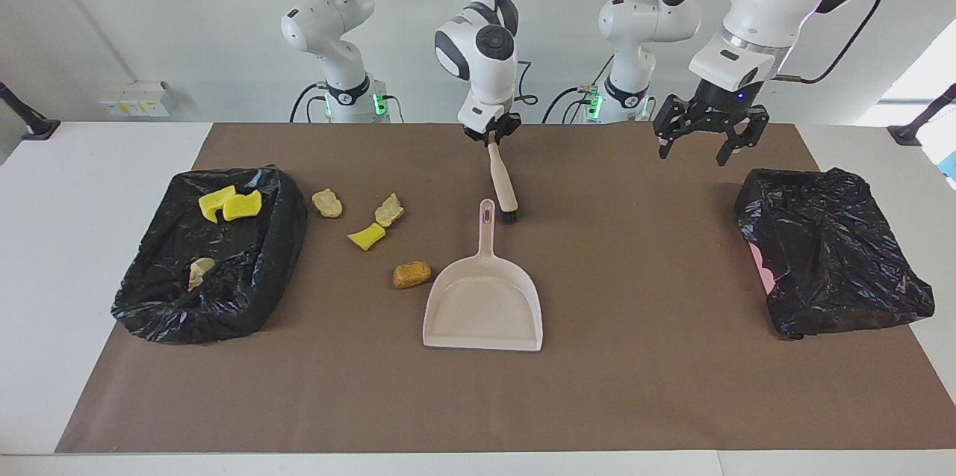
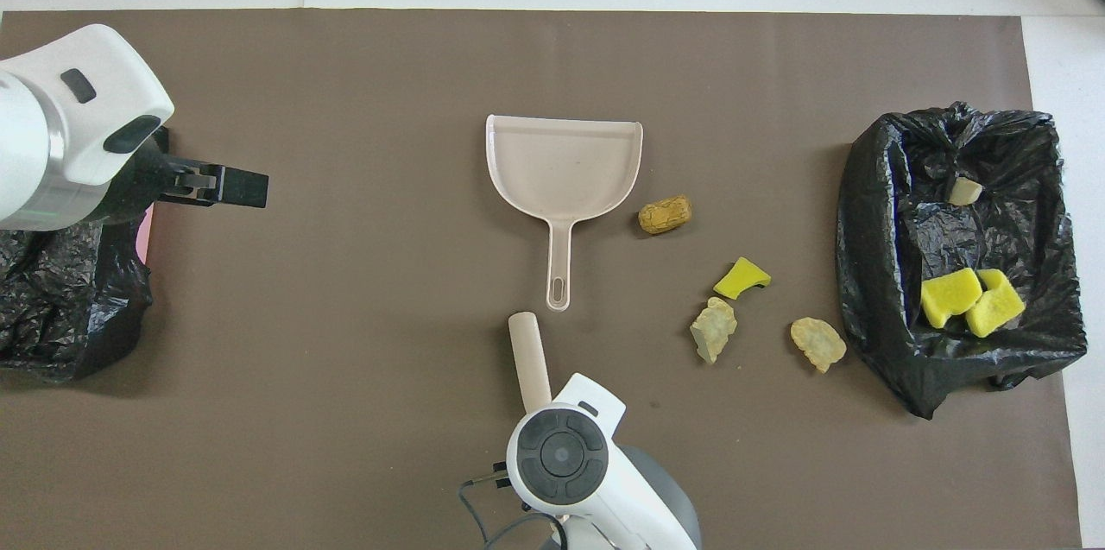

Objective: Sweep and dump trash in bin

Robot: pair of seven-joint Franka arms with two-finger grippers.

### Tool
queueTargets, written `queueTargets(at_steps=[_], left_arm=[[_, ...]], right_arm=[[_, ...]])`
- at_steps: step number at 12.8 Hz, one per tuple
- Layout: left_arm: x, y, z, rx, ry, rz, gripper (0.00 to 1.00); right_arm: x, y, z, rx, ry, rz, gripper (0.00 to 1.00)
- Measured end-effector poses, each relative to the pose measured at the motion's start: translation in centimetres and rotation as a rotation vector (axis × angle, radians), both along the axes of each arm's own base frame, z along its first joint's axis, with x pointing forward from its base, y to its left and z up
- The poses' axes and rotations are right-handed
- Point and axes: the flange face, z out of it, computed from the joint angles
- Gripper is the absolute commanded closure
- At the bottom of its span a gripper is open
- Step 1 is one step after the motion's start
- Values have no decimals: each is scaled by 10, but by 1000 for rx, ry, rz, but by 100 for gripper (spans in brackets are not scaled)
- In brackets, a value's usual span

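Note:
The dustpan's broad scoop [image 2: 564, 167] is far too wide for my left gripper's fingers. My left gripper should next grab the dustpan by its slim handle [image 2: 559, 243] near the free end.
My right gripper [image 1: 493, 138] is shut on the top of a cream brush [image 1: 503, 186]. The brush's black bristles hang down at the mat beside the tip of the dustpan's handle, and its handle also shows in the overhead view [image 2: 528, 356]. The pale pink dustpan [image 1: 484, 304] [image 2: 565, 161] lies flat mid-mat, handle toward the robots. Several trash scraps lie between it and the bin: two pale ones [image 1: 327, 203] [image 1: 389, 209], a yellow-green one [image 1: 366, 236] and an orange-brown one [image 1: 411, 274] next to the pan. My left gripper [image 1: 698, 151] [image 2: 246, 187] is open and empty in the air.
A black-lined bin [image 1: 280, 252] [image 2: 863, 274] at the right arm's end holds two bright yellow scraps [image 1: 230, 204] and a pale one [image 1: 200, 272]. A second black-bagged bin [image 1: 829, 252] [image 2: 60, 300] sits at the left arm's end, below the left gripper.

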Motion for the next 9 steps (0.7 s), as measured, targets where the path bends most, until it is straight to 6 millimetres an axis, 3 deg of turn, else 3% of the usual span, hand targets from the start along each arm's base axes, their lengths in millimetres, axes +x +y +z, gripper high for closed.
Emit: queueTargets(at_steps=[2, 5, 7, 9], left_arm=[[5, -27, -8, -31, -28, 30, 0], [11, -88, -37, -76, -39, 56, 0], [10, -124, -59, -92, -22, 62, 0], [12, -151, -75, -123, -28, 105, 0]], right_arm=[[15, -26, 32, -24, 40, -38, 100], [39, -76, 80, -127, 26, -53, 100], [63, -116, 99, -165, 18, -119, 100], [85, -153, 103, -184, 18, -184, 100]])
